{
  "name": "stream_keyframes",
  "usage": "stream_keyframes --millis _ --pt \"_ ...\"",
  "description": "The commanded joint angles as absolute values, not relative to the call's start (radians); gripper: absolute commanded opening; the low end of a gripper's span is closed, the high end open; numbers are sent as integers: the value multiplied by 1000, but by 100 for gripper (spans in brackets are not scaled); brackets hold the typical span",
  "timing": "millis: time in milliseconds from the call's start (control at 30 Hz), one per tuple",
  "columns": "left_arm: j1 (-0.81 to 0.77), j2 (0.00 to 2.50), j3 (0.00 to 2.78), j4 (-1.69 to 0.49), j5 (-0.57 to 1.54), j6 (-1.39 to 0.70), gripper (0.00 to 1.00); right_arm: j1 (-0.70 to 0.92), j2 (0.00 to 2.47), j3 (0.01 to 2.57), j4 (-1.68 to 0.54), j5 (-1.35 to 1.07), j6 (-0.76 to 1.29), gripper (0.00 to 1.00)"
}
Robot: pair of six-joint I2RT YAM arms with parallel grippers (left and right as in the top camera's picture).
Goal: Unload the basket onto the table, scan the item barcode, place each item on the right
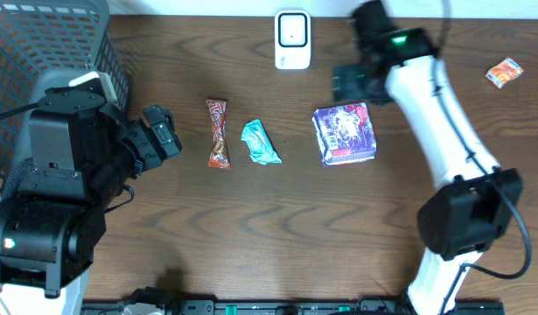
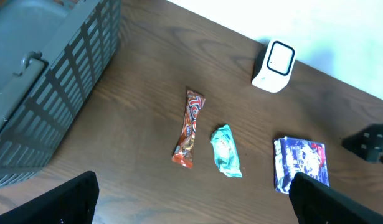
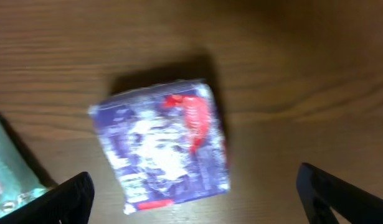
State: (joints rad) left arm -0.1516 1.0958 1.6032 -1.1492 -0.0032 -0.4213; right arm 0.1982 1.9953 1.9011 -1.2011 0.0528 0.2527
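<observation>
My right gripper grabs the blue-purple packet point(image 1: 344, 133) next by its edge facing away from the teal wrapper, to turn the packet over for barcode scanning.
Three items lie in a row on the wooden table: a red candy bar point(image 1: 217, 133) point(image 2: 189, 128), a teal wrapper point(image 1: 260, 143) point(image 2: 226, 150) and a blue-purple packet point(image 1: 344, 133) point(image 2: 300, 163) point(image 3: 160, 146). The white scanner point(image 1: 292, 39) point(image 2: 275, 65) stands at the far edge. My right gripper point(image 1: 352, 83) point(image 3: 194, 199) hovers open just behind the packet and holds nothing; the packet rests flat on the table. To the left of the candy bar my left gripper point(image 1: 162, 131) point(image 2: 194, 205) is open and empty.
A grey mesh basket point(image 1: 41, 44) point(image 2: 48, 81) stands at the far left. A small orange packet point(image 1: 505, 73) lies at the far right.
</observation>
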Motion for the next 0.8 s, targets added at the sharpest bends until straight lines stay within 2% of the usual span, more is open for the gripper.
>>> stream_keyframes --millis 0,167,300,433,500,533,600,633,667,767 --pt "-150 1097 1605 -1151 -9 -413 98 107 1998 1819 -1175 -246 83 99" --pt "-150 1097 1605 -1151 -9 -413 98 4 1998 1642 -1016 -444 55 91" --pt "-150 1097 1605 -1151 -9 -413 98 -39 1998 1490 -852 -592 55 87" --pt "-150 1097 1605 -1151 -9 -413 98 -50 1998 1367 -728 -638 55 78" --pt "-150 1097 1605 -1151 -9 -413 98 -46 1998 1322 -683 -638 55 65" --pt "-150 1097 1605 -1151 -9 -413 98 -44 1998 1300 -661 -638 55 55" --pt "-150 1097 1605 -1151 -9 -413 98 -44 1998 1280 -640 -638 68 30" --pt "-150 1097 1605 -1151 -9 -413 98 -44 1998 1280 -639 -638 81 11" --pt "-150 1097 1605 -1151 -9 -413 98 -45 1998 1285 -639 -639 96 1" --pt "-150 1097 1605 -1151 -9 -413 98 -45 1993 1324 -656 -643 120 1"
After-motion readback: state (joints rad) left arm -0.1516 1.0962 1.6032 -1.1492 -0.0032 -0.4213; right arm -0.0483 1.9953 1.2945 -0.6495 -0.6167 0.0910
